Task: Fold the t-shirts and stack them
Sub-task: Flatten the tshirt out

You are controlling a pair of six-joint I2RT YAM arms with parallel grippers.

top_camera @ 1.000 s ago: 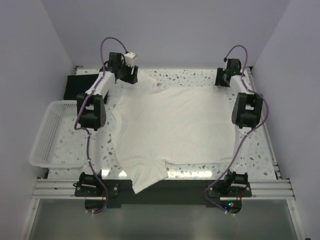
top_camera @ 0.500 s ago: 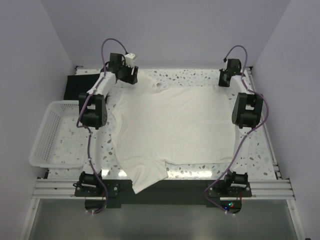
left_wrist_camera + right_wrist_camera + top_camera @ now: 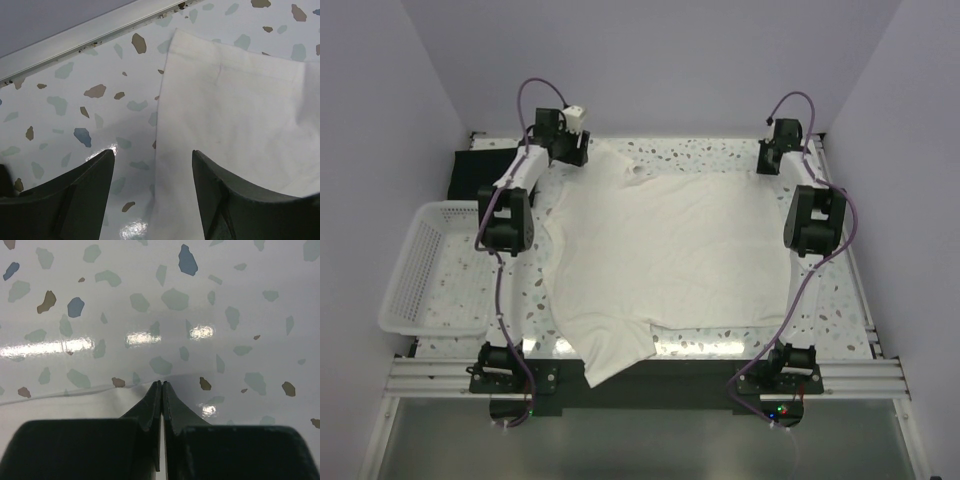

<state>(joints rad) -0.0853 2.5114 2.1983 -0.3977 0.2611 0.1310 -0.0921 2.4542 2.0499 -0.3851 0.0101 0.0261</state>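
Note:
The t-shirt's hem corner is held. My left gripper should next grip the cream t-shirt's far sleeve edge (image 3: 161,143) opposite that corner to fold the t-shirt's far side over.
The cream t-shirt (image 3: 665,250) lies spread flat over the middle of the table, one sleeve hanging off the near edge. At its far left sleeve my left gripper (image 3: 584,155) hovers open; in the left wrist view its gripper (image 3: 153,152) straddles the sleeve's edge (image 3: 225,100), with one finger over bare table and one over cloth. My right gripper (image 3: 765,166) is at the shirt's far right corner. In the right wrist view that gripper (image 3: 162,383) is shut on the cream hem (image 3: 65,407). The black t-shirt (image 3: 478,170) lies at the far left, partly behind the left arm.
A white lattice basket (image 3: 415,270) stands at the table's left edge, in front of the black shirt. A metal rail (image 3: 85,37) borders the far side of the speckled tabletop (image 3: 710,150). Purple walls close in on three sides.
My right gripper's jaws have closed on the cream shirt's far right hem. The left gripper has edged a little to the left, still open.

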